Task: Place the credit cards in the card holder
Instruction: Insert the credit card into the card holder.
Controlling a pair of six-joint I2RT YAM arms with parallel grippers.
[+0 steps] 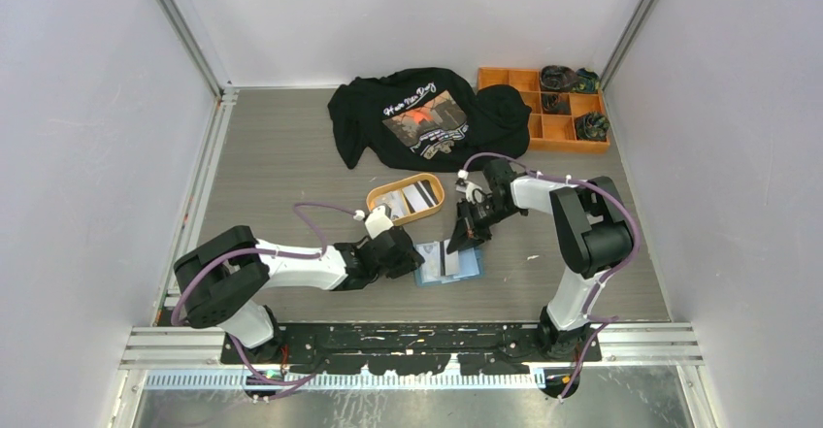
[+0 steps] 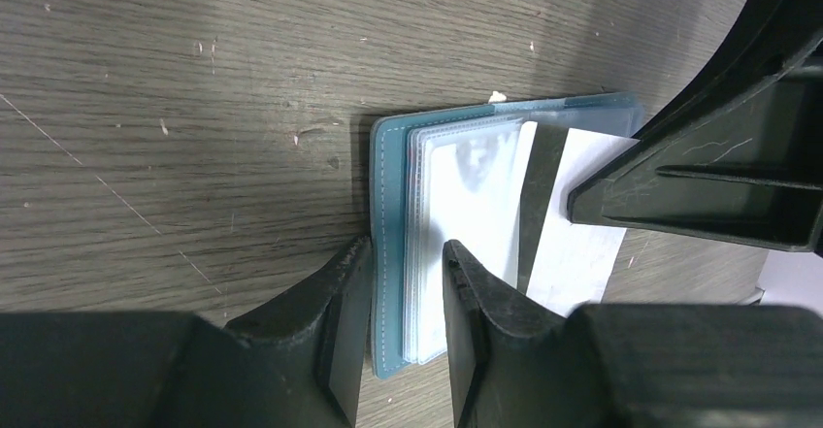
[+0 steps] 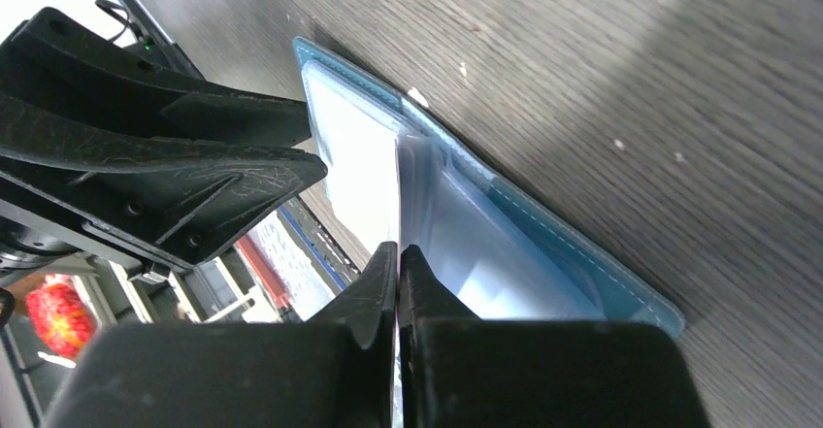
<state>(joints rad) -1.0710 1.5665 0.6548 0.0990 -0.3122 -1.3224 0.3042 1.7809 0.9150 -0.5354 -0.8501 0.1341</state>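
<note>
The white credit card's lower end rests at the holder's clear pockets and the card would stay there, so the right gripper needs to open.
The teal card holder lies open on the table between the arms. My left gripper is at its left edge. In the left wrist view its jaws straddle the teal cover and the clear pockets, open around that edge. A white card shows inside a pocket. My right gripper is shut on a white credit card with a dark stripe, whose lower end rests on the open holder. That card is edge-on between the right jaws, against the holder's clear pockets. More credit cards lie in the tray.
The orange oval tray sits just behind the holder. A black printed t-shirt lies at the back. An orange compartment box with dark items stands at the back right. Walls close in both sides.
</note>
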